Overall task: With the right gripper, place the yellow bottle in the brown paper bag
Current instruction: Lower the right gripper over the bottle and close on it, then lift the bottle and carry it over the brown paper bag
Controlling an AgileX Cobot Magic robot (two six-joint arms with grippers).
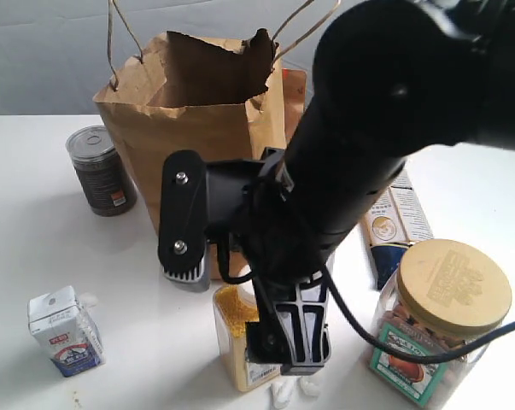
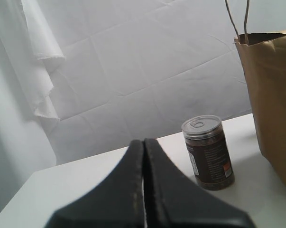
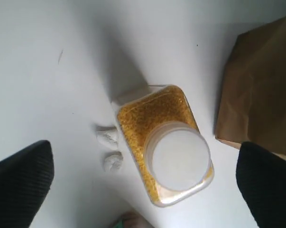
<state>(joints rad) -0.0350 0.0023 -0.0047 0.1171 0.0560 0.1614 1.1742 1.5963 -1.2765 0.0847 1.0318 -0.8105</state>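
Observation:
I need to put the yellow bottle into the brown paper bag, so next I should grab it with my right gripper by its squarish body (image 1: 240,337) (image 3: 143,116).
The yellow bottle (image 1: 231,342) stands upright near the table's front, its yellow grains and round white cap (image 3: 178,156) seen from above in the right wrist view. My right gripper (image 1: 242,323) hangs open over it, one ribbed black finger (image 1: 184,226) on the bag side and the other (image 1: 295,329) at the bottle's front. In the right wrist view the right gripper (image 3: 143,185) straddles the bottle (image 3: 152,114) with wide gaps on both sides. The brown paper bag (image 1: 197,111) stands open behind, close to the bottle (image 3: 261,90). My left gripper (image 2: 143,145) is shut on nothing.
A dark can (image 1: 102,169) stands left of the bag, also in the left wrist view (image 2: 209,152). A small milk carton (image 1: 65,331) sits front left. A clear jar with a tan lid (image 1: 436,320) and a flat box (image 1: 394,222) are on the right. White lumps (image 1: 293,390) lie by the bottle.

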